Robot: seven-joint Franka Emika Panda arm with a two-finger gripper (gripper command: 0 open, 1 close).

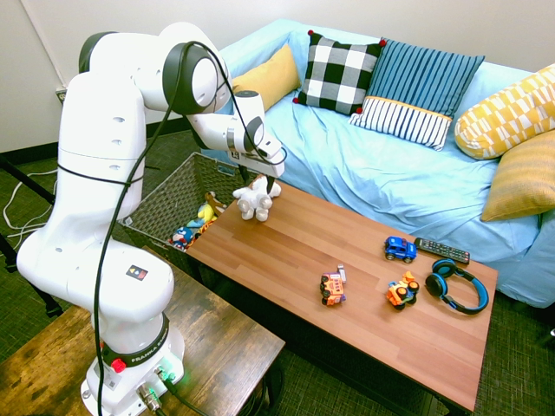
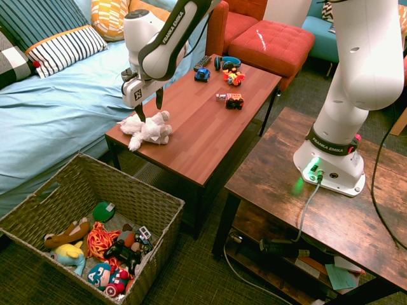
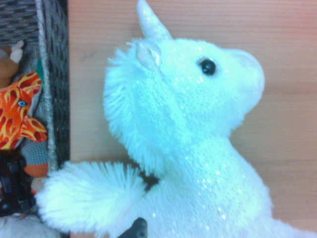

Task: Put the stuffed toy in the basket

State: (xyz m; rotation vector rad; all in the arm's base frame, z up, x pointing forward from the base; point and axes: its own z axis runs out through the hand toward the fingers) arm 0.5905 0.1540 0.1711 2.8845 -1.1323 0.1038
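My fingers are above the stuffed toy's white body (image 2: pixel 151 130) (image 3: pixel 208 198), so it is too early to close and closing now would miss. My gripper lowers first, then closes on the toy.
The stuffed toy (image 1: pixel 254 201) (image 2: pixel 149 129), a white plush animal with a horn, lies on its side at the end of the wooden coffee table (image 1: pixel 364 295) nearest the basket. My gripper (image 1: pixel 260 181) (image 2: pixel 149 108) hangs open just above it, one finger to each side, holding nothing. In the wrist view the stuffed toy (image 3: pixel 188 134) fills most of the picture. The basket (image 1: pixel 165 195) (image 2: pixel 130 194) stands on the floor just past that table end, with several toys inside.
Two small toy vehicles (image 1: pixel 332 287) (image 1: pixel 401 290), a blue car (image 1: pixel 400 250), a remote (image 1: pixel 440 250) and blue headphones (image 1: pixel 455 286) lie at the table's far end. A light blue sofa (image 1: pixel 390 182) with pillows runs along the table.
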